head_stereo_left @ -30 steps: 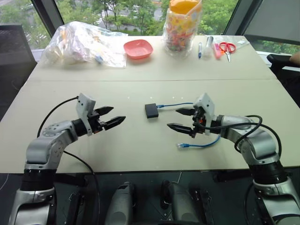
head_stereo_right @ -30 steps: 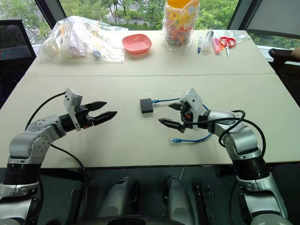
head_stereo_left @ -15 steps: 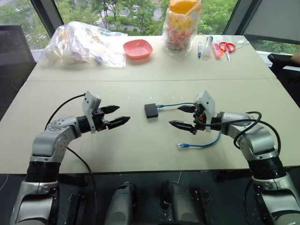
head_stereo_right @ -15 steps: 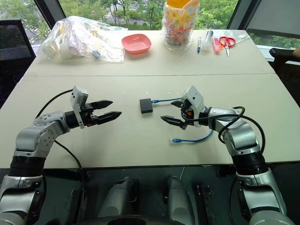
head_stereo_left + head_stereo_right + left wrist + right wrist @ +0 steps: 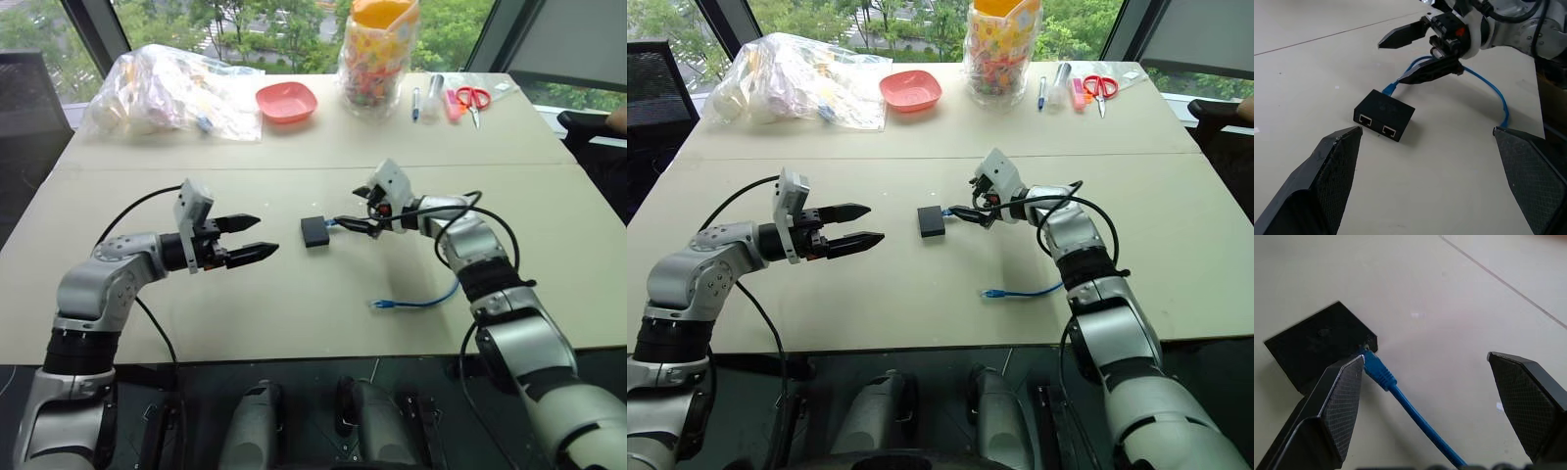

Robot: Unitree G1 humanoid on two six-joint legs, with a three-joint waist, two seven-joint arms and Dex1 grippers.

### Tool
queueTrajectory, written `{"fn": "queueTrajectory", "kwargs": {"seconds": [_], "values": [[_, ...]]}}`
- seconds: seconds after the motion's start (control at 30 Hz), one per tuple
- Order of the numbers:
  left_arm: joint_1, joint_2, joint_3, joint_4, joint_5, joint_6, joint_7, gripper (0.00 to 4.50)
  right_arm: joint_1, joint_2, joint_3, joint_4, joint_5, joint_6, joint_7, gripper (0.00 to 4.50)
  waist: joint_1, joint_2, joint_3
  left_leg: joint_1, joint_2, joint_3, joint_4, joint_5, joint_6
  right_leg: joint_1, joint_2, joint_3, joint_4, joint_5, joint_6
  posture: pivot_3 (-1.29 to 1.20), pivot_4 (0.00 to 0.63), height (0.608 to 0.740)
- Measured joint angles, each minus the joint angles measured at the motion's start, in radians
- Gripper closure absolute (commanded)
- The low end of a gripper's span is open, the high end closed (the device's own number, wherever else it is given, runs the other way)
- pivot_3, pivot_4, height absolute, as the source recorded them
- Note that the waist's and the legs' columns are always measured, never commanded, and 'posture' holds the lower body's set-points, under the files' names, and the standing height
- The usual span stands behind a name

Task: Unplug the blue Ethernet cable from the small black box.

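The small black box will be held next by my left gripper, which will grab it by its end with empty ports to unplug the blue Ethernet cable [image 5: 331, 222] [image 5: 1389, 89].
The small black box [image 5: 314, 232] lies flat mid-table, with two empty ports facing my left gripper in the left wrist view [image 5: 1384, 114]. The blue Ethernet cable [image 5: 1400, 396] is plugged into the box's right side; its loose end [image 5: 382, 305] rests near the front edge. My right gripper [image 5: 351, 209] is open, just right of the box, its fingers straddling the cable close to the plug without touching it. Left of the box, a short gap away, my left gripper [image 5: 266, 235] points at it, open and empty.
At the back of the table sit a clear plastic bag [image 5: 167, 93], a red bowl [image 5: 289, 101], a tall snack jar [image 5: 380, 54], pens and red scissors [image 5: 475, 98]. A seam [image 5: 147, 168] crosses the tabletop behind the box.
My right gripper has swung forward and left, from beside the cable's loop up to the plug at the box. The left gripper has edged slightly toward the box. Box and cable lie unmoved.
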Motion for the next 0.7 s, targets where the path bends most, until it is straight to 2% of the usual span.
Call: {"fn": "queueTrajectory", "kwargs": {"seconds": [0.2, 0.3, 0.5, 0.53, 0.63, 0.7], "values": [[0.066, -0.01, 0.038, -0.031, 0.0, -0.001, 0.045, 0.05, -0.149, 0.064, 0.009, 0.321, -0.083, -0.126, 0.028, 0.27, -0.019, 0.0, 0.0, 0.004, 0.001, -0.001, 0.0, 0.0, 0.0, 0.002, 0.0, 0.001, 0.002, 0.0, 0.0, 0.0, 0.15, 0.74], [0.088, -0.017, 0.044, -0.043, 0.0, -0.001, 0.066, 0.0, -0.178, 0.095, -0.005, 0.39, -0.101, -0.155, 0.023, 1.06, -0.024, 0.0, 0.0, 0.008, 0.001, -0.001, 0.0, 0.0, 0.0, 0.005, 0.0, 0.001, 0.002, -0.001, -0.002, 0.0, 0.15, 0.74], [0.109, -0.018, 0.05, -0.062, 0.0, -0.002, 0.085, 0.0, -0.182, 0.139, -0.008, 0.416, -0.143, -0.235, 0.092, 4.09, -0.028, 0.0, 0.0, 0.013, 0.002, 0.0, -0.001, 0.0, -0.001, 0.008, 0.001, 0.002, 0.004, -0.002, -0.003, 0.0, 0.15, 0.74], [0.111, -0.018, 0.05, -0.062, 0.0, -0.002, 0.086, 0.0, -0.182, 0.14, -0.005, 0.416, -0.153, -0.248, 0.104, 4.48, -0.027, 0.0, 0.0, 0.013, 0.002, 0.0, -0.001, 0.0, -0.001, 0.008, 0.001, 0.002, 0.004, -0.002, -0.003, 0.0, 0.15, 0.74], [0.108, -0.018, 0.049, -0.054, 0.004, -0.011, 0.087, 0.0, -0.182, 0.129, 0.033, 0.403, -0.215, -0.327, 0.088, 4.48, -0.024, 0.0, 0.0, 0.013, 0.003, 0.0, -0.001, 0.0, -0.001, 0.008, 0.001, 0.002, 0.004, -0.002, -0.003, 0.0, 0.15, 0.74], [0.07, -0.028, 0.045, 0.011, 0.028, -0.045, 0.091, 0.0, -0.171, 0.1, 0.077, 0.369, -0.288, -0.429, 0.005, 4.48, -0.017, 0.0, 0.0, 0.012, 0.003, 0.0, -0.001, 0.0, -0.001, 0.008, 0.0, 0.002, 0.004, -0.002, -0.004, 0.0, 0.15, 0.74]]}}
